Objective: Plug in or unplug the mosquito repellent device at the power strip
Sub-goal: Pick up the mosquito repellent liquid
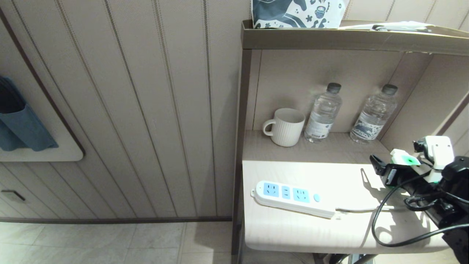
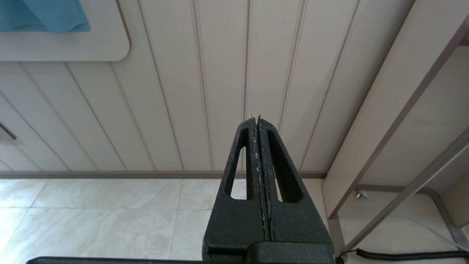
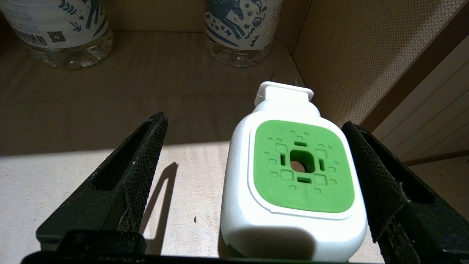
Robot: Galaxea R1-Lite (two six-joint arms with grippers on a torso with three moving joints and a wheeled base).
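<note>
The plug pins need to stay free to enter the power strip [image 1: 293,198], so my right gripper will next grab the mosquito repellent device's white body [image 1: 398,154].
The mosquito repellent device [image 3: 293,176], white with a green square top, stands on the tabletop between the fingers of my right gripper [image 3: 254,123]. The gripper is open. One finger [image 3: 370,172] is right beside the device, while the other [image 3: 143,161] stands well apart from it. The device's plug prongs point toward the back wall. In the head view the device [image 1: 403,158] and right gripper [image 1: 395,167] are at the table's right edge. The power strip [image 1: 293,198] lies flat near the front left, its sockets empty. My left gripper [image 2: 257,119] is shut, parked low facing the panelled wall.
A white ribbed mug [image 1: 285,126] and two clear water bottles [image 1: 322,113] [image 1: 373,115] stand at the back of the alcove. The strip's thin cord [image 1: 359,210] runs right. A black arm cable [image 1: 381,220] loops over the table's front right. A shelf [image 1: 351,36] overhangs.
</note>
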